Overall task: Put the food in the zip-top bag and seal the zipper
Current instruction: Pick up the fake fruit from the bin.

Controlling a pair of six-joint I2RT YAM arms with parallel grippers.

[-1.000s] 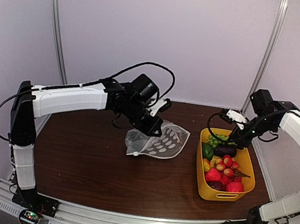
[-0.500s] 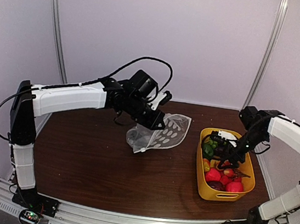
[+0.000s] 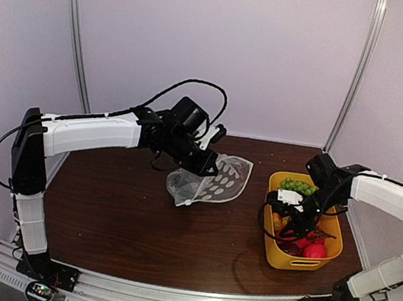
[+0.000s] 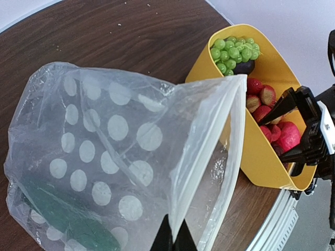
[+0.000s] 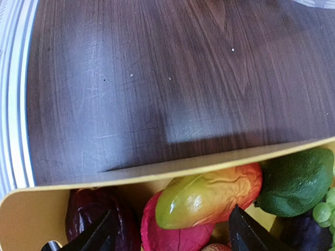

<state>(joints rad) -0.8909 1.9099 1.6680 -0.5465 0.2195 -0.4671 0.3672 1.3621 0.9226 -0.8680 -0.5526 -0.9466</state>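
My right gripper grabs the green-orange fruit [image 5: 209, 196] by its green end [image 5: 179, 206] next, leaving the orange end free to enter the zip-top bag first.
The clear zip-top bag [image 3: 213, 182] with white dots hangs from my left gripper [image 3: 205, 167], its bottom resting on the table. In the left wrist view my left gripper [image 4: 174, 241] is shut on the bag's [image 4: 104, 151] mouth edge. The white zipper [image 4: 231, 136] gapes open beside it, and a dark green piece [image 4: 68, 222] lies inside. My right gripper [image 3: 292, 220] is open, down inside the yellow tub. In the right wrist view it [image 5: 170, 235] straddles a green-orange fruit [image 5: 209, 196] and a pink piece [image 5: 175, 232]. A purple eggplant [image 5: 89, 214] and a green piece [image 5: 296, 180] flank them.
The yellow tub [image 3: 277, 255] stands at the right of the table, with green grapes [image 3: 297, 185] at its far end and red pieces [image 3: 313, 250] at its near end. Its wall [image 4: 261, 157] is close to the bag's mouth. The table's front rail [image 5: 13, 94] is close by.
My right gripper has come down from above the tub's far end into its left side among the food. My left gripper has shifted the bag slightly.
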